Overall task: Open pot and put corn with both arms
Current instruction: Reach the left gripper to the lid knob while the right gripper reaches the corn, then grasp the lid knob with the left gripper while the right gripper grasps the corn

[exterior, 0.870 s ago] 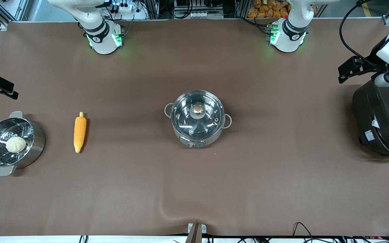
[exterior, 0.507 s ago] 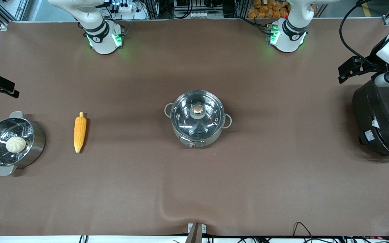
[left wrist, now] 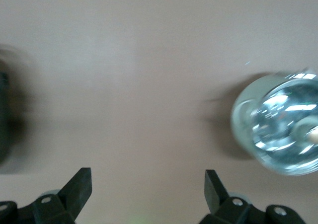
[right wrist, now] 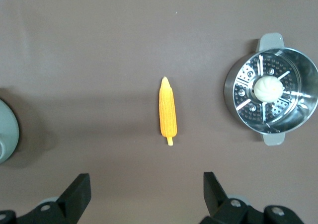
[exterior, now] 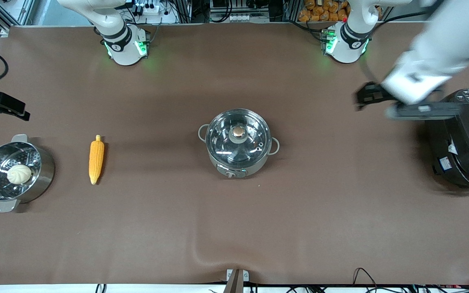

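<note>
The left gripper grabs the glass lid's round knob (exterior: 238, 131) next, to open the grey pot for the corn (exterior: 96, 159).
The grey pot (exterior: 223, 169) stands mid-table with its glass lid (exterior: 246, 144) on. The corn (exterior: 96, 159) lies flat on the table between the pot and a steel steamer pot, toward the right arm's end. My left gripper (exterior: 362, 98) is open and empty, up in the air over bare table between the pot and the black rice cooker. Its wrist view shows open fingers (left wrist: 79, 189) and the pot (left wrist: 243, 119) blurred. My right gripper (exterior: 19, 114) is open and empty over the table edge near the steamer pot. Its wrist view shows the corn (right wrist: 167, 112).
The steel steamer pot (exterior: 46, 165) with a white bun (exterior: 18, 173) stands at the right arm's end; it also shows in the right wrist view (right wrist: 271, 40). A large black rice cooker (exterior: 462, 142) stands at the left arm's end.
My left arm has swung fast from over the rice cooker toward the middle of the table. My right gripper has shifted slightly toward the corn. Pot and corn have not moved.
</note>
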